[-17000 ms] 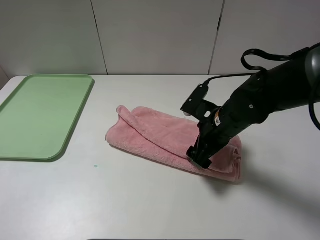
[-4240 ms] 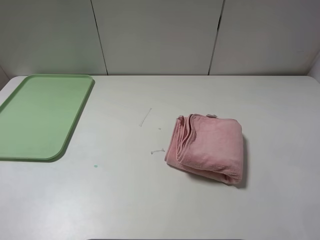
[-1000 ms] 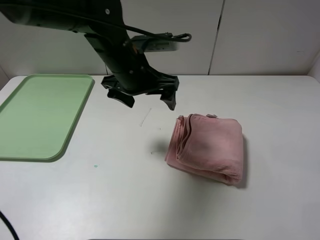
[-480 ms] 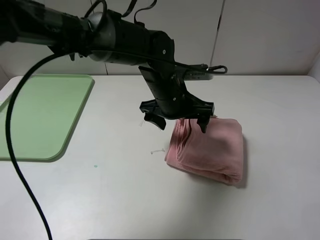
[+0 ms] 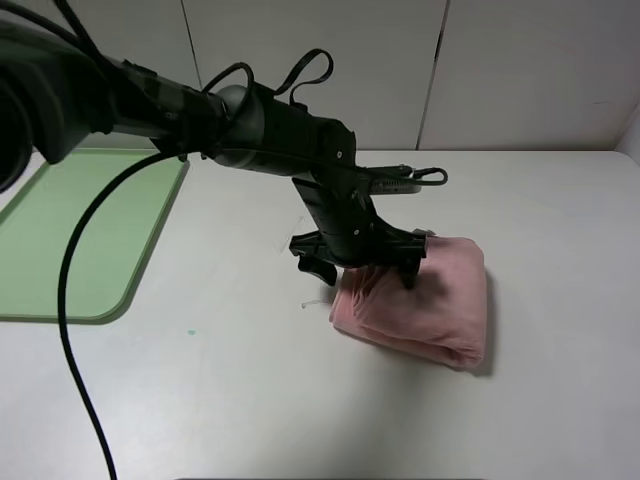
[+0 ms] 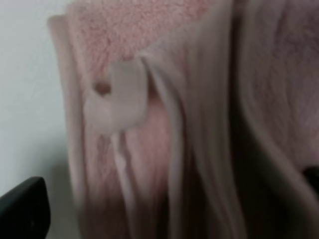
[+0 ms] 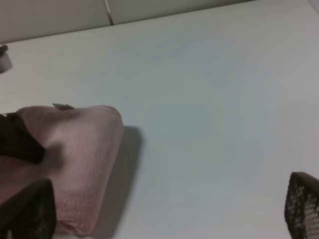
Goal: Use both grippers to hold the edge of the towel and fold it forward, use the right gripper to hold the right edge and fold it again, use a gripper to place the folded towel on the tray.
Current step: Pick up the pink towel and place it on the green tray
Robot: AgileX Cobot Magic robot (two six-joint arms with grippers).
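Note:
The folded pink towel needs to go on the green tray point(image 5: 70, 230), so I should next grip its layered edge with the looped tag point(image 5: 358, 286) using my left gripper.
The pink towel point(image 5: 435, 300) lies folded into a thick square on the white table, right of the middle. My left gripper point(image 5: 363, 268) reaches across from the left and hangs open low over the towel's layered left edge, one finger on each side of it. In the left wrist view the folded layers point(image 6: 189, 124) fill the frame between the open fingertips point(image 6: 22, 206). My right gripper point(image 7: 164, 209) is open and empty, out of the exterior high view, and sees the towel's right side point(image 7: 75, 149). The green tray point(image 5: 70, 230) lies at the far left.
The left arm's black cable point(image 5: 75, 330) trails over the table on the left. A small white tag point(image 6: 117, 99) sticks out of the towel's folds. Small scuff marks are on the table near the towel's left edge. A grey panel wall stands behind the table.
The left arm has swung in from the left and come down to the towel's left edge, still open. The towel has gone from a long strip to a thick folded square.

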